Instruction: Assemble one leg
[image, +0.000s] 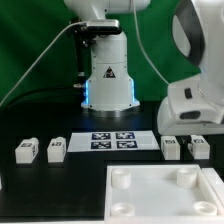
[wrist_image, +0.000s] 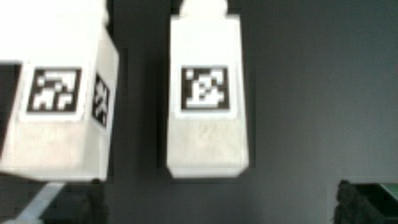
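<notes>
My fingers are above the centred leg (image: 199, 147), so closing now would miss the leg. My gripper should move about 4 cm toward the leg's rounded end and lower about 3 cm first, then close on the leg.
Four small white legs with marker tags lie on the black table: two at the exterior view's left (image: 26, 150) (image: 56, 149) and two at its right (image: 170, 147) (image: 198, 147). My gripper (image: 193, 120) hangs just above the right pair. In the wrist view two legs lie side by side, one (wrist_image: 208, 100) centred between my fingers and the other (wrist_image: 54, 105) beside it. My gripper (wrist_image: 217, 205) is open and holds nothing. Its dark fingertips (wrist_image: 372, 200) show only at the picture's corners, spread wider than the centred leg.
The large white square tray-like piece with round corner sockets (image: 165, 200) lies at the front. The marker board (image: 112, 140) lies in the middle before the robot base (image: 108, 80). A green backdrop stands behind.
</notes>
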